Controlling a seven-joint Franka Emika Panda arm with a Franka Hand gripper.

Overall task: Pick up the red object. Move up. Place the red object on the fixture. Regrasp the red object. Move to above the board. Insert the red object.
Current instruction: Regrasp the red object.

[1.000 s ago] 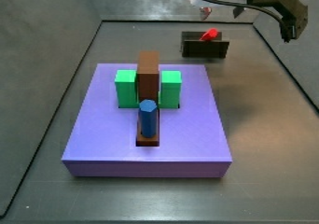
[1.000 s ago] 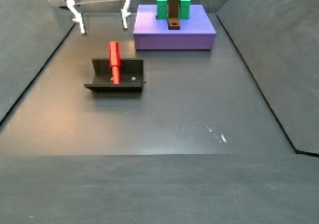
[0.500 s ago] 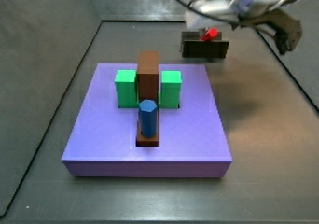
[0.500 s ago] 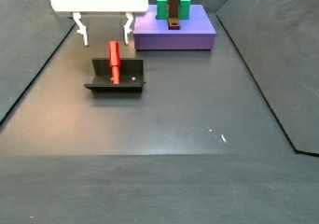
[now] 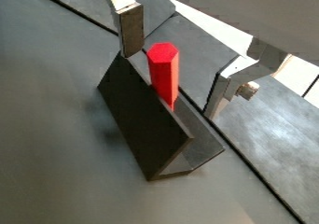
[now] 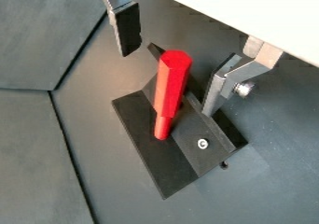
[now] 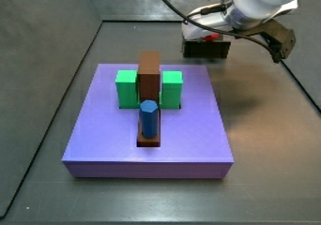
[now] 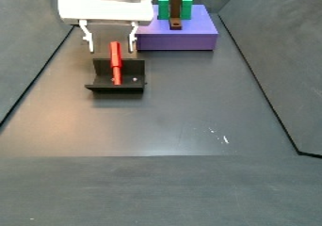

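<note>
My gripper grips the red object by its upper end [image 5: 162,54] next. Then it lifts the red object out of the fixture [image 5: 149,125] for insertion.
The red object [image 8: 115,62] is a slim red peg leaning upright in the fixture [image 8: 117,82], a small dark holder on the floor. My gripper [image 8: 111,40] hangs open just above it. In both wrist views the peg [image 5: 163,69] [image 6: 167,92] rises between the two fingers [image 5: 131,27] [image 6: 126,27] with a gap on each side, touching neither. The fixture [image 5: 149,125] [image 6: 187,153] lies below them. The purple board [image 7: 189,140] [image 8: 191,40] lies apart from the fixture. In a side view the arm hides the peg and much of the fixture [image 7: 207,51].
On the board stand two green blocks [image 7: 127,88], a long brown bar [image 7: 149,74] between them and a blue cylinder [image 7: 148,119] at the bar's near end. Dark floor surrounds the board and the fixture, bounded by raised side walls [image 8: 38,74].
The gripper has come down and moved over the fixture, so its open fingers now flank the top of the red peg. The peg and the board have not moved.
</note>
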